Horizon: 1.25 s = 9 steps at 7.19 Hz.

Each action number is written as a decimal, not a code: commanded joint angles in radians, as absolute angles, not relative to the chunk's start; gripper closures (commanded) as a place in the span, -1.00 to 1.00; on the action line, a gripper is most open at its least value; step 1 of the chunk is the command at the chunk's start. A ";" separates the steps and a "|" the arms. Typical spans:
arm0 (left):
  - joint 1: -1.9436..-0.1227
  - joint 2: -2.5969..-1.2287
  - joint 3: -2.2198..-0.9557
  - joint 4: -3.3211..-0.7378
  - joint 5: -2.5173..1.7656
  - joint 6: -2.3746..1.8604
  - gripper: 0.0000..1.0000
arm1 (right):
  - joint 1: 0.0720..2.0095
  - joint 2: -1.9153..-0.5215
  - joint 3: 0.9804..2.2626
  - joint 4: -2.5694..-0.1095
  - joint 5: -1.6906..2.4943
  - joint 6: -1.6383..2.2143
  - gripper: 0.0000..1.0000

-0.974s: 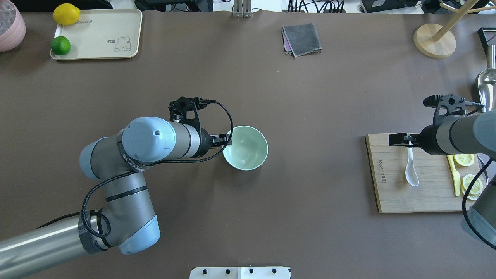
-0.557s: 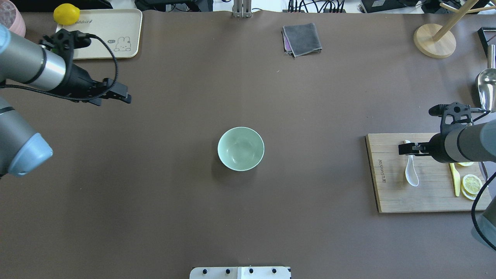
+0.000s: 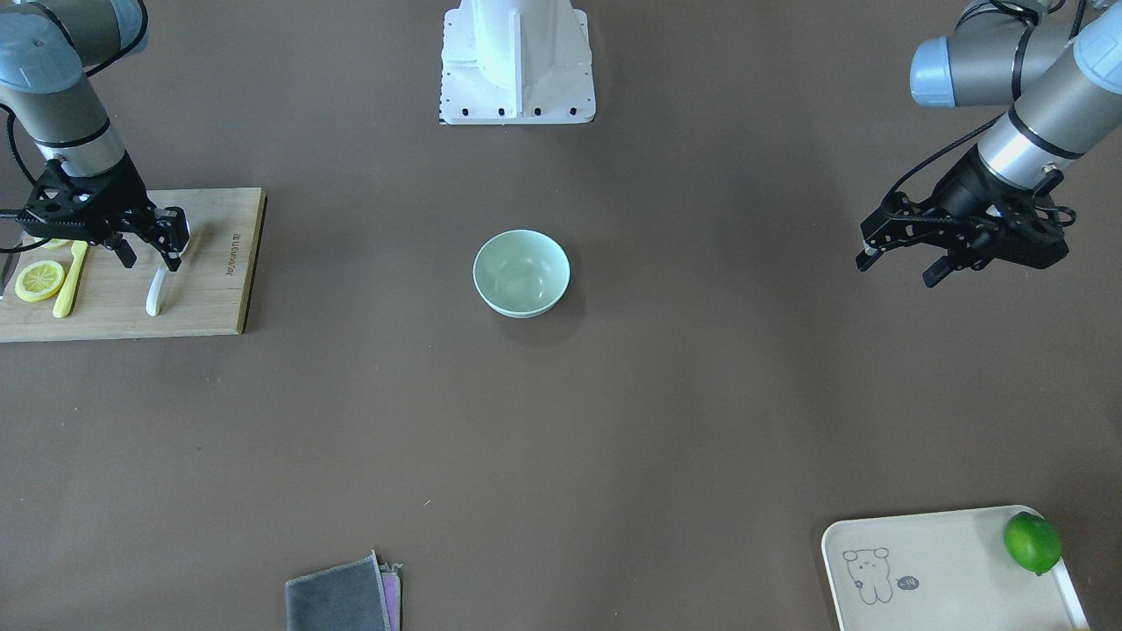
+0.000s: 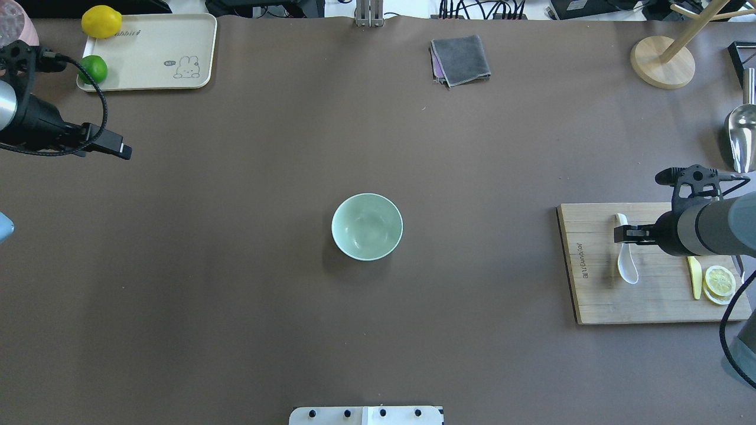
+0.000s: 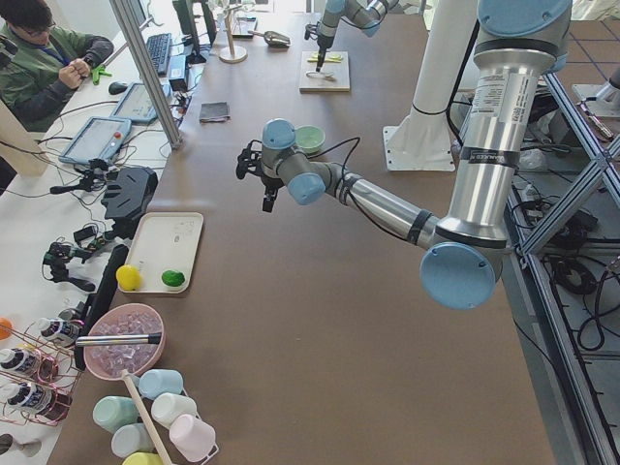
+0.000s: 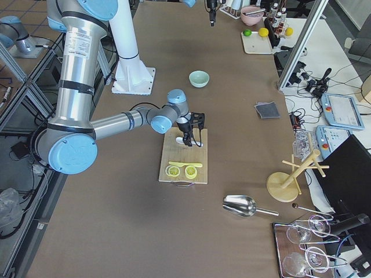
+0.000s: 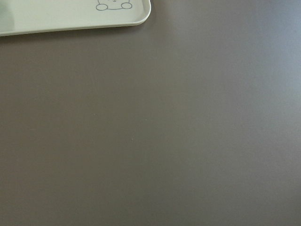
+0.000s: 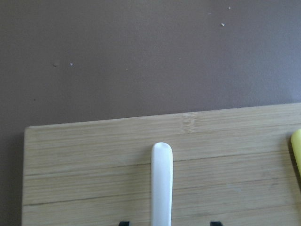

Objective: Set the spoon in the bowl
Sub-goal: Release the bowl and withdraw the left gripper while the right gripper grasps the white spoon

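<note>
My right gripper grabs the white spoon by the middle of its handle (image 3: 158, 289) next, to place the spoon in the bowl (image 3: 521, 272).
The white spoon (image 4: 626, 260) lies on the wooden cutting board (image 4: 596, 301) at the table's right, handle pointing away from the robot. My right gripper (image 4: 621, 234) is open and low over the handle. In the right wrist view the handle (image 8: 162, 183) runs between the two fingertips (image 8: 215, 223), with gaps on both sides. The mint-green bowl (image 4: 367, 226) stands empty at the table's middle. My left gripper (image 4: 121, 151) is open and empty, far off at the left, in the air. In the front-facing view the right gripper (image 3: 151, 254) straddles the spoon (image 3: 158, 289).
A yellow knife (image 4: 695, 276) and lemon slices (image 4: 719, 282) lie on the board beside the spoon. A cream tray (image 4: 147, 59) with a lime (image 4: 93, 69) and lemon (image 4: 101, 21) sits far left. A grey cloth (image 4: 460, 59), wooden stand (image 4: 661, 62) and metal scoop (image 4: 741, 133) lie farther off.
My left arm has drawn away from the bowl to the far left. My right gripper has shifted along the spoon handle toward the scoop end and come lower over it.
</note>
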<state>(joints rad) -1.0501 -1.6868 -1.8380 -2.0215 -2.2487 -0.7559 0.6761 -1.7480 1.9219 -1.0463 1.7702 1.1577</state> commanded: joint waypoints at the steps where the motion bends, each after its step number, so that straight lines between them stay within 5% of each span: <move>1: -1.051 -1.684 -1.836 -2.022 -2.249 -0.752 -0.96 | 0.657 -1.743 1.913 -1.046 1.761 1.184 -0.17; 4: -1.051 -1.684 -1.838 -2.023 -2.249 -0.752 -0.96 | 0.650 -1.743 1.843 -0.941 1.740 1.210 0.00; 5: -1.051 -1.684 -1.836 -2.023 -2.249 -0.752 -0.96 | 0.652 -1.743 1.844 -0.910 1.741 1.232 0.38; 6: -1.051 -1.684 -1.835 -2.023 -2.244 -0.753 -0.96 | 0.652 -1.743 1.856 -0.913 1.747 1.235 0.99; 9: -1.049 -1.686 -1.835 -2.026 -2.241 -0.762 -0.96 | 0.653 -1.744 1.894 -0.922 1.749 1.235 1.00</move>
<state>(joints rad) -1.0495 -1.6856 -1.8353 -2.0250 -2.2417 -0.7595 0.6532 -1.7451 1.8748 -0.9189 1.7476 1.2340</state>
